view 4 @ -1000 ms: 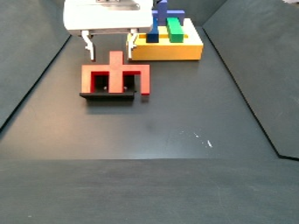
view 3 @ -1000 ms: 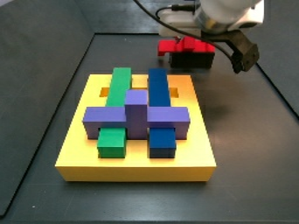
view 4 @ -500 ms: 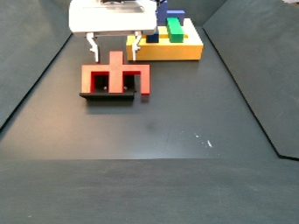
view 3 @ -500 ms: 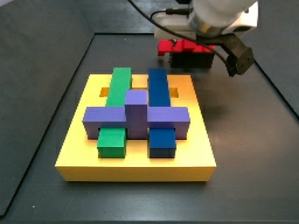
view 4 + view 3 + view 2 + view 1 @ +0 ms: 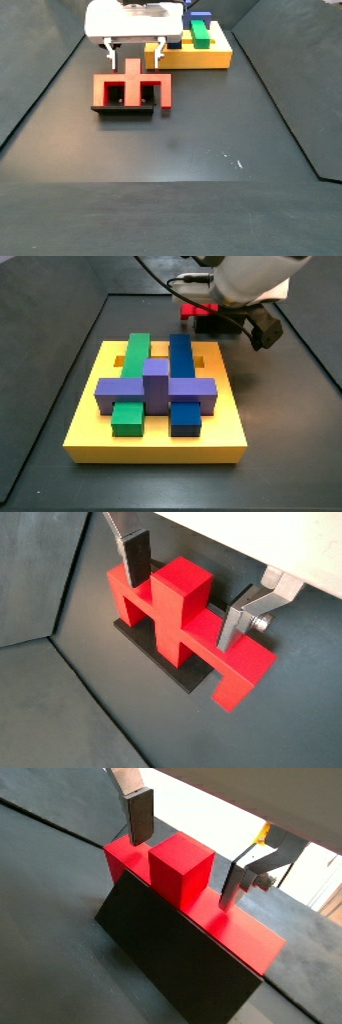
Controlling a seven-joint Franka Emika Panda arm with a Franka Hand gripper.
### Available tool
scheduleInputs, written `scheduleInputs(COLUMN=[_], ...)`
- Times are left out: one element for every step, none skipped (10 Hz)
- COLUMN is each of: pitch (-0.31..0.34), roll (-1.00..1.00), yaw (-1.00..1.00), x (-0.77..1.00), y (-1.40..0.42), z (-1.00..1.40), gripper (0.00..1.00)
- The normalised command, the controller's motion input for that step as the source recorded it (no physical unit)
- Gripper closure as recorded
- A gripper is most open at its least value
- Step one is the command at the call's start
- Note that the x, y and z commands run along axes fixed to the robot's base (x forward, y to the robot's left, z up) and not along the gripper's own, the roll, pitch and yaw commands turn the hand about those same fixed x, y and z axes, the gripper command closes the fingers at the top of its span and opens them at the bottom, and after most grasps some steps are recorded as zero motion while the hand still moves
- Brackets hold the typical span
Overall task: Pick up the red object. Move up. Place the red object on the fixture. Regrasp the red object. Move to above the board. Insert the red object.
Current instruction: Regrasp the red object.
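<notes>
Next, my gripper grabs the red object by its upright central stub, which leaves its pegs free to slot into the board.
The red object lies flat on the dark fixture, its central stub pointing up. My gripper hovers over it, open. In both wrist views one finger stands on each side of the stub, with a gap between each pad and the red plastic. The other wrist view shows the same red object, fixture and gripper. From one side, my gripper hides part of the red object. The yellow board lies apart, bearing green, blue and purple blocks.
The board stands just behind the fixture, close to my gripper. Raised dark walls run along both sides of the black floor. A cable hangs from the arm above the fixture.
My gripper has shifted a little sideways above the red object and stays open. The red object and the fixture have not moved.
</notes>
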Motion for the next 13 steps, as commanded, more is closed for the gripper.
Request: scheduleInputs(pitch=[0.000, 0.034, 0.091, 0.140, 0.237, 0.174, 0.080, 0.000, 0.000, 0.000, 0.000, 0.000, 0.000], roll=[0.20, 0.13, 0.08, 0.13, 0.18, 0.13, 0.03, -0.08, 0.00, 0.01, 0.01, 0.00, 0.00], yaw=[0.00, 0.00, 0.00, 0.00, -0.03, -0.03, -0.01, 0.00, -0.04, 0.00, 0.00, 0.00, 0.00], x=[0.00, 0.00, 0.03, 0.01, 0.00, 0.00, 0.00, 0.00, 0.00, 0.00, 0.00, 0.00, 0.00], y=[-0.01, -0.03, -0.04, 0.00, 0.00, 0.00, 0.00, 0.00, 0.00, 0.00, 0.00, 0.00, 0.00], z=[-0.10, -0.05, -0.04, -0.03, 0.00, -0.01, -0.02, -0.01, -0.05, 0.00, 0.00, 0.00, 0.00], gripper=[0.00, 0.00, 0.00, 0.00, 0.00, 0.00, 0.00, 0.00, 0.00, 0.00, 0.00, 0.00, 1.00])
